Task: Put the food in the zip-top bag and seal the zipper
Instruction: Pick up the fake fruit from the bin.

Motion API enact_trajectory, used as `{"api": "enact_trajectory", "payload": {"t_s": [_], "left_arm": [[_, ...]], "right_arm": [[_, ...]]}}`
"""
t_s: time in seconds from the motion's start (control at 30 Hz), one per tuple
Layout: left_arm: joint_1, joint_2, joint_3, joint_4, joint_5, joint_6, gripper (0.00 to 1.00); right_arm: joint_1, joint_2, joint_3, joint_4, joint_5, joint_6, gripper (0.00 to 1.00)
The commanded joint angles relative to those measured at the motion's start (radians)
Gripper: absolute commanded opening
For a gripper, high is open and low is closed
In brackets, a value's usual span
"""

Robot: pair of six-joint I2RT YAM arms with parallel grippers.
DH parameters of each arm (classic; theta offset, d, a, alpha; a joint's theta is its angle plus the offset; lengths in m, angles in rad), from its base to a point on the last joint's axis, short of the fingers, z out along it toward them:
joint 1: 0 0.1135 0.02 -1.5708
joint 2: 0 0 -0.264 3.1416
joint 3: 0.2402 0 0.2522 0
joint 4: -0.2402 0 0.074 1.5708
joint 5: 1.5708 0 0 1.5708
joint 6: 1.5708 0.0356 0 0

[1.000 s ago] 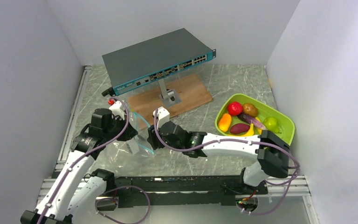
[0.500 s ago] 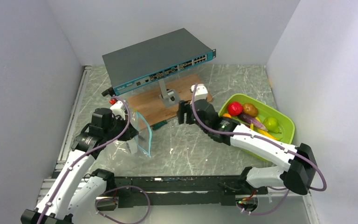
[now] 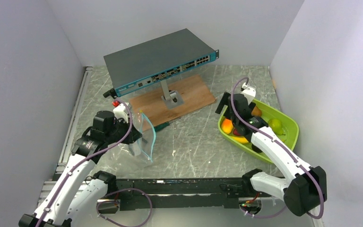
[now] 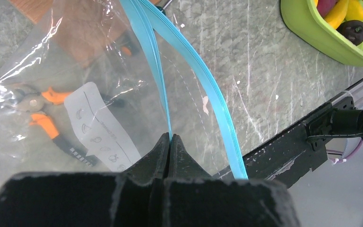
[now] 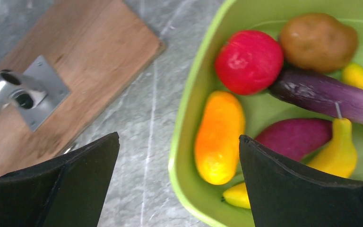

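Note:
The orange piece needs to go through the zip-top bag's opening, so my right gripper next needs to grab it across its narrow middle (image 3: 227, 126) (image 5: 220, 137), with its long ends free.
The clear zip-top bag (image 3: 139, 135) stands at the left with its mouth apart. My left gripper (image 4: 170, 138) is shut on one side of its teal zipper (image 4: 208, 90); the other side bows away to the right. The food lies in the lime-green tray (image 5: 189, 123): a red apple (image 5: 249, 61), a brown round fruit (image 5: 317, 41), a purple eggplant (image 5: 326, 97), an orange piece (image 5: 219, 136), a reddish piece (image 5: 294, 137) and a yellow banana (image 5: 340, 151). A green pear (image 3: 275, 125) sits at the tray's right. My right gripper (image 5: 178, 142) hangs wide open above the tray's left rim, holding nothing.
A grey network switch (image 3: 160, 61) stands on a metal post over a wooden board (image 3: 189, 94) at the back. Orange-handled pliers (image 4: 42, 101) lie under the bag. A green-handled tool (image 3: 163, 125) lies by the board. White walls close in three sides; a black rail (image 3: 184, 187) runs along the near edge.
My right arm has swung from the bag's mouth across to the tray, and its jaws have spread wide. The left gripper still pinches the zipper in the same place.

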Motion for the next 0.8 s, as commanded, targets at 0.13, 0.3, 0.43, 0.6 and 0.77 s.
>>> {"api": "enact_trajectory", "payload": {"t_s": [0.13, 0.3, 0.43, 0.6, 0.77], "left_arm": [[-0.01, -0.015, 0.003, 0.029, -0.027, 0.011, 0.0], [-0.012, -0.008, 0.004, 0.028, -0.034, 0.009, 0.0], [-0.013, 0.003, 0.006, 0.027, -0.033, 0.01, 0.0], [-0.013, -0.006, 0.004, 0.025, -0.044, 0.006, 0.0], [-0.013, -0.02, 0.001, 0.031, -0.045, 0.005, 0.0]], "right_arm": [[-0.114, 0.003, -0.097, -0.016, 0.011, 0.094, 0.99], [-0.169, 0.029, -0.171, 0.086, -0.066, 0.175, 0.97], [-0.174, 0.058, -0.203, 0.184, -0.105, 0.197, 0.88], [-0.179, 0.16, -0.188, 0.205, -0.103, 0.207, 0.83], [-0.187, 0.225, -0.186, 0.242, -0.117, 0.207, 0.76]]}}
